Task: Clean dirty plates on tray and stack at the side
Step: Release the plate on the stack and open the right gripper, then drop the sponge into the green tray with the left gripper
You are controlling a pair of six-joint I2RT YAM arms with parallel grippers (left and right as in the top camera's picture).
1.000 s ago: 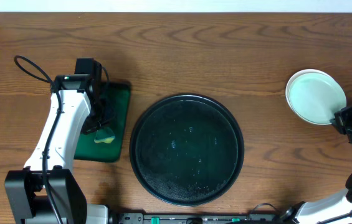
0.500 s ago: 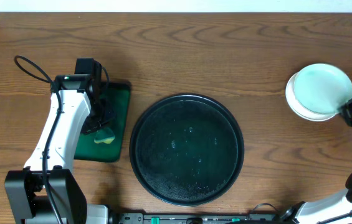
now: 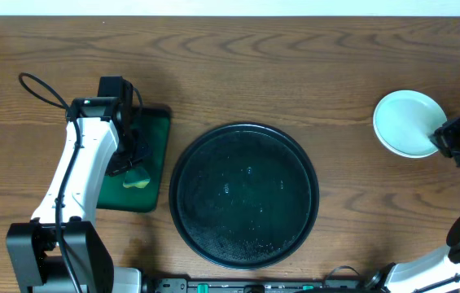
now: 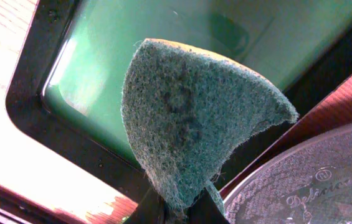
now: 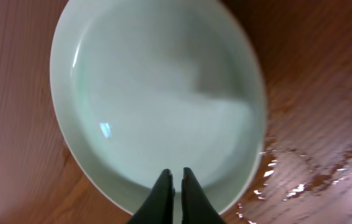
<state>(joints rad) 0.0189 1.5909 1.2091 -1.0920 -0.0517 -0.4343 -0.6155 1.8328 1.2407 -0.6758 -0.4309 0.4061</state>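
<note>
I should let go of the green sponge with my left gripper, because the sponge's lower end hangs inside the small green tray's rim, over the tray's bottom.
The pale mint-green top plate (image 3: 407, 122) lies on the bare wood at the far right; any plates under it are hidden. In the right wrist view the plate (image 5: 157, 93) fills the middle, with wood showing on both sides. My right gripper (image 3: 448, 140) is at its right rim, and its fingers (image 5: 176, 180) are shut on that rim. The large black tray (image 3: 246, 129) in the middle holds no plates, only wet specks. My left gripper (image 3: 129, 159) is shut on a green scouring sponge (image 4: 188, 118) above the small green tray (image 3: 155, 130).
Water drops lie on the wood beside the plate (image 5: 300, 168). The black tray's rim shows in the left wrist view (image 4: 306, 186), close to the sponge. The table's far edge runs along the top.
My right gripper lifted and tilted the mint plate up and to the right, then brought it back to the left. The left arm has not moved.
</note>
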